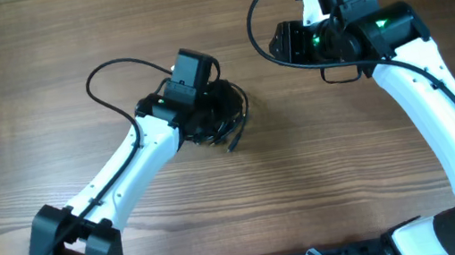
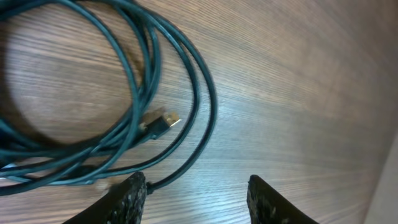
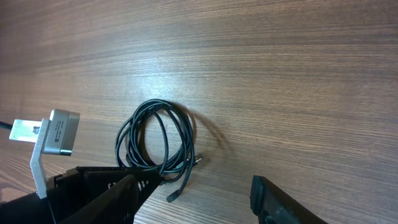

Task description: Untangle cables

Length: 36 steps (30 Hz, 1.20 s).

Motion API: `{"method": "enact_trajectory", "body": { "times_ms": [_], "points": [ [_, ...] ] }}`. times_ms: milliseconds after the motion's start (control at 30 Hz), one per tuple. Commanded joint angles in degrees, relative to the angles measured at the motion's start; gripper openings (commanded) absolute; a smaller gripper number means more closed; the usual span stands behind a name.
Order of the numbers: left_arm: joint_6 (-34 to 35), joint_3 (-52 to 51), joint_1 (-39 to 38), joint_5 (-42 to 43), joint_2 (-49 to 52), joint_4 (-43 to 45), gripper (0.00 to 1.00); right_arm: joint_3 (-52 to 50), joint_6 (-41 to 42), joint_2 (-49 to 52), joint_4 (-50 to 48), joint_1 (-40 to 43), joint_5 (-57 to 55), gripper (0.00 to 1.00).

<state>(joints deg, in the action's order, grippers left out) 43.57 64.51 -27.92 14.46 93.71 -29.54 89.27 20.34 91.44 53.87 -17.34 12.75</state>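
Observation:
The coil's loops have a side that faces away from my right gripper. My right gripper will reach across and grab them there, which leaves the coil's right side free to untangle the cables.
The cables (image 1: 233,113) lie as one small black coil on the wooden table. In the left wrist view the coil's loops (image 2: 134,93) fill the upper left, with a gold-tipped plug (image 2: 165,121) inside them. My left gripper (image 2: 196,193) is open just over the coil's edge, and its left finger is next to one strand. From overhead its jaws are hidden under the left wrist (image 1: 194,83). My right gripper (image 3: 196,193) is open and empty, to the right of the coil (image 3: 158,143) and apart from it. A loose plug end (image 3: 174,196) trails out of the coil.
The left arm's thick cable (image 1: 106,73) loops left of the coil. The right arm's thick cables (image 1: 255,19) loop round its wrist at the upper right. The left arm's white camera mount (image 3: 56,134) shows in the right wrist view.

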Motion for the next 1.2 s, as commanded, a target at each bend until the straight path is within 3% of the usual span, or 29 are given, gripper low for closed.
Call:
{"method": "enact_trajectory", "body": {
  "times_ms": [0,200,367,767,1000,1167],
  "points": [
    [-7.4,5.2,7.3,-0.6,-3.8,-2.6,0.54,0.1,0.0,0.5,-0.2,0.0,3.0,0.60],
    [-5.2,5.1,24.4,-0.6,-2.3,-11.0,0.51,0.1,1.2,5.7,-6.3,-6.8,8.1,0.59],
    [-5.2,5.1,32.9,-0.6,0.8,-15.8,0.52,0.1,13.8,17.1,-15.7,-17.4,7.7,0.50],
    [-3.7,5.0,34.2,2.4,1.2,-16.6,0.58,0.1,17.3,35.1,-27.5,-24.3,5.2,0.43],
    [-3.7,5.0,34.2,2.4,1.2,-16.6,0.59,-0.1,17.3,36.6,-28.8,-24.3,-4.0,0.36],
    [-3.7,5.0,34.2,2.4,1.2,-16.6,0.59,-0.9,17.3,38.7,-31.1,-25.7,-2.0,0.29]
  ]
}}
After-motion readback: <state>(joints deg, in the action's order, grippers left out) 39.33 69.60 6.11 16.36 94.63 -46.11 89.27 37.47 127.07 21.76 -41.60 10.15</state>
